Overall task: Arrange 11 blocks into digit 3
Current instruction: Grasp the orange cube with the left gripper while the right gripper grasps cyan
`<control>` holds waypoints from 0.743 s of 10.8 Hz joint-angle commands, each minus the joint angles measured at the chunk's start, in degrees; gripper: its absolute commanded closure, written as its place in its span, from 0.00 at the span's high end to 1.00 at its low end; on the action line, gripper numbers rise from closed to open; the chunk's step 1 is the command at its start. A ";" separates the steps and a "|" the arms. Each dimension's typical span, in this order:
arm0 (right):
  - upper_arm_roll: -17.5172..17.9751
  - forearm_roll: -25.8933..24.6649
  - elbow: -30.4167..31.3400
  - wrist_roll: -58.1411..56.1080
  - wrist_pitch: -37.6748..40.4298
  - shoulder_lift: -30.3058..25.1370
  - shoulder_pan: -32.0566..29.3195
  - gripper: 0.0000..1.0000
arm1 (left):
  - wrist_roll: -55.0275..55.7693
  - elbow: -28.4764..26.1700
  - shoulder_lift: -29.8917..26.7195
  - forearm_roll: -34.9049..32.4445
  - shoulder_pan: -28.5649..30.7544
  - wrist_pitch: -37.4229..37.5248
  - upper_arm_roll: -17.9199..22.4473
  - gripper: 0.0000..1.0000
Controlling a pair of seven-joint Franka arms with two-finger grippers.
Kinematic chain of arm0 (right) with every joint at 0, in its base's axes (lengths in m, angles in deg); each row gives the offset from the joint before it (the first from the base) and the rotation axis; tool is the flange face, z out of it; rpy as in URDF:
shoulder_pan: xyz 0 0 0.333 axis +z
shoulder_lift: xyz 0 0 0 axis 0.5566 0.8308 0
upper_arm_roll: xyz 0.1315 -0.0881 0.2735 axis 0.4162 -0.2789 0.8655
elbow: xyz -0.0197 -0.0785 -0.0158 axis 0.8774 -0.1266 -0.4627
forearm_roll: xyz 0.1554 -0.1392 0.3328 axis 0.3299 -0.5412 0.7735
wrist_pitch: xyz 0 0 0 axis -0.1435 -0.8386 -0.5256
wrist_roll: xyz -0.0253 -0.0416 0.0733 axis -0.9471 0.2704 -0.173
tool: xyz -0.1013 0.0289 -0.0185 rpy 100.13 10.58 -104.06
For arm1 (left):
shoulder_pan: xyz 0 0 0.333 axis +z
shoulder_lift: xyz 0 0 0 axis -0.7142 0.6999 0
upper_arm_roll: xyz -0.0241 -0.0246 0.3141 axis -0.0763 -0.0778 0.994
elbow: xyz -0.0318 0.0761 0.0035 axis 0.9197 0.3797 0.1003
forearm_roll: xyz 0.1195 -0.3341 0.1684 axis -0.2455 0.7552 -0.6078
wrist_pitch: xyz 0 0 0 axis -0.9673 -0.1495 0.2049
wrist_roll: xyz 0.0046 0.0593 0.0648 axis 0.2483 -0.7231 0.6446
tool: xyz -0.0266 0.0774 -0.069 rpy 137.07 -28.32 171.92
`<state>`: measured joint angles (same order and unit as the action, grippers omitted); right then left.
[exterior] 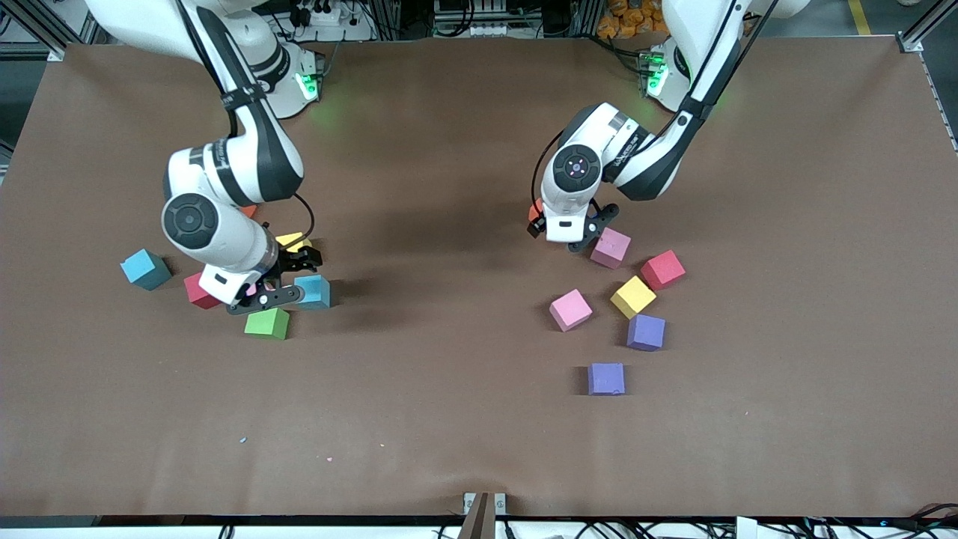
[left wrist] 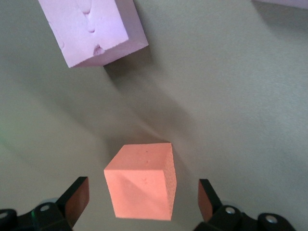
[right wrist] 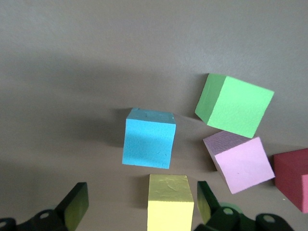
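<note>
My left gripper needs to go lower before it closes on the orange block. Its fingers stop above the orange block in the left wrist view.
The blocks lie loose in two clusters, and no digit 3 shows. My left gripper (exterior: 540,223) (left wrist: 143,192) is low and open around an orange block (left wrist: 142,183) (exterior: 534,212), with a gap on each side. A pale pink block (left wrist: 91,29) (exterior: 610,248) lies just past it. My right gripper (exterior: 297,253) (right wrist: 142,197) is open above the blocks, and in its view a yellow block (right wrist: 171,202) (exterior: 293,241) sits close to one finger (right wrist: 204,197). Beside it lie a blue block (right wrist: 148,138) (exterior: 312,292), a green block (right wrist: 235,106) (exterior: 267,323) and a pink block (right wrist: 240,161).
Near the right arm lie another blue block (exterior: 146,269), a red block (exterior: 200,290) (right wrist: 293,178) and an orange block (exterior: 249,211). Near the left arm lie red (exterior: 663,269), yellow (exterior: 633,296), pink (exterior: 570,309) and two purple blocks (exterior: 646,332) (exterior: 606,379).
</note>
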<state>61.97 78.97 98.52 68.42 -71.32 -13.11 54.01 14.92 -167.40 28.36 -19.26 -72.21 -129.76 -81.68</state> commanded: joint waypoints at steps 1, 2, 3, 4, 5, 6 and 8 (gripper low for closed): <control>-0.21 0.84 2.60 0.43 -2.37 -0.44 1.16 1.00 | 2.00 -0.97 0.65 -1.29 -0.97 -2.07 -0.06 1.00; -0.21 0.84 2.78 0.43 -3.15 0.44 1.51 1.00 | 2.00 -1.15 1.18 -1.29 -0.97 -2.16 -0.06 1.00; -0.21 0.84 3.21 0.34 -3.94 1.23 1.52 1.00 | 2.78 -1.50 1.45 -1.20 -0.88 -2.16 -0.06 1.00; -0.21 0.84 3.57 0.43 -4.91 1.76 1.69 1.00 | 4.71 -1.67 1.80 -1.28 -1.06 -2.16 -0.06 1.00; -0.21 0.84 3.57 0.43 -5.79 2.29 1.96 1.00 | 5.60 -1.59 2.67 -1.20 -1.32 -2.24 -0.06 1.00; -0.21 0.84 3.48 0.43 -6.93 2.73 1.96 1.00 | 6.47 -1.59 3.20 -1.20 -1.32 -2.33 -0.06 1.00; -0.21 0.93 3.39 0.43 -9.65 4.13 1.61 1.00 | 8.93 -1.59 4.17 -1.20 -1.50 -3.47 -0.06 1.00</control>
<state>62.02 78.98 101.67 68.42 -78.95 -9.72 55.34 20.96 -168.73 31.93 -19.26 -73.25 -131.77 -81.71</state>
